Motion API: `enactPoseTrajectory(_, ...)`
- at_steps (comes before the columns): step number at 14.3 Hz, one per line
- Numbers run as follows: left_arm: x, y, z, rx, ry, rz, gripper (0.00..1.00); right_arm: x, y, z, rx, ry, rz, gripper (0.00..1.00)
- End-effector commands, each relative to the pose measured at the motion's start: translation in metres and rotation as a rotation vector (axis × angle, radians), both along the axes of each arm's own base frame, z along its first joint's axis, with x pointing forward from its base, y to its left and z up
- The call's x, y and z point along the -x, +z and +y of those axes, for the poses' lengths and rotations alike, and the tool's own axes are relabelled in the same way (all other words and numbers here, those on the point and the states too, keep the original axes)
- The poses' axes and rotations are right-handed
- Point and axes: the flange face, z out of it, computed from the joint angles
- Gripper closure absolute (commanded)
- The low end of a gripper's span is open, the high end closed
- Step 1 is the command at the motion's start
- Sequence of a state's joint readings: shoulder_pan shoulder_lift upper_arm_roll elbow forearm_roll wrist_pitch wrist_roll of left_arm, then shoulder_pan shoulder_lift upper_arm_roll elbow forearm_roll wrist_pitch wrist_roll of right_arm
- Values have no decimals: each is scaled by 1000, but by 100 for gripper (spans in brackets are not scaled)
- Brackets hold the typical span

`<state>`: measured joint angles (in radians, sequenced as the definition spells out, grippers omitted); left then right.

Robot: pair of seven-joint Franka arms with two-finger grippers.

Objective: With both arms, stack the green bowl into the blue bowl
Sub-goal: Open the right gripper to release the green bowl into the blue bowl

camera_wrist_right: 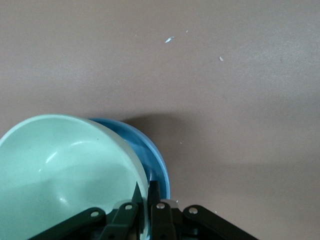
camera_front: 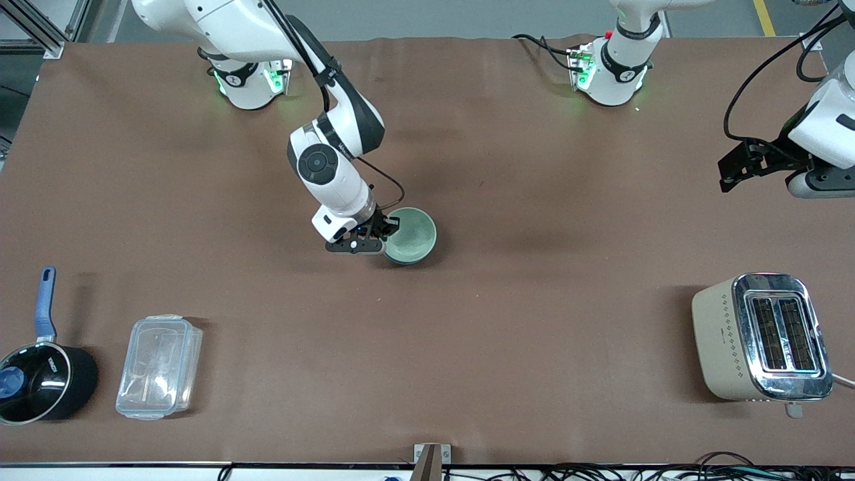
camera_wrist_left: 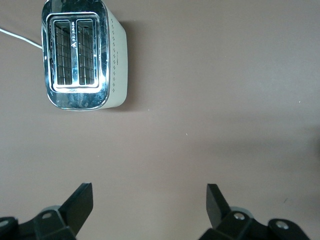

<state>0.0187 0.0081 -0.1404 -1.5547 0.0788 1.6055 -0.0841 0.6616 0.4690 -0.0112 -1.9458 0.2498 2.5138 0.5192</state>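
Note:
The green bowl's side at my fingers is inside the blue bowl's rim. My right gripper should open now, as the green bowl would settle.
The pale green bowl is near the middle of the table, inside the rim of the light blue bowl and tilted. The green bowl almost hides the blue bowl in the front view. My right gripper is shut on the green bowl's rim on the side toward the right arm's end. In the right wrist view the gripper has one finger inside the green bowl and one outside. My left gripper waits in the air, open and empty, at the left arm's end, and its wrist view shows bare table between the fingers.
A cream and chrome toaster stands near the front camera at the left arm's end, also in the left wrist view. A black saucepan with a blue handle and a clear plastic container sit at the right arm's end.

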Motion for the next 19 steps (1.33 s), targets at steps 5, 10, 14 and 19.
enactPoseTrajectory(5, 3, 2, 0, 17, -8, -16, 0, 0, -3, -1, 3, -11, -3, 89)
enactPoseTrajectory(10, 4, 3, 0, 15, -8, -16, 0, 1, 4, -1, 4, -9, 5, 0)
enactPoseTrajectory(14, 5, 3, -1, 14, -10, -12, 0, -15, 80, -37, -6, -39, 19, 0)
enactPoseTrajectory(19, 5, 2, -2, 14, -12, -8, 0, -43, 186, -127, 114, -51, -85, 0)
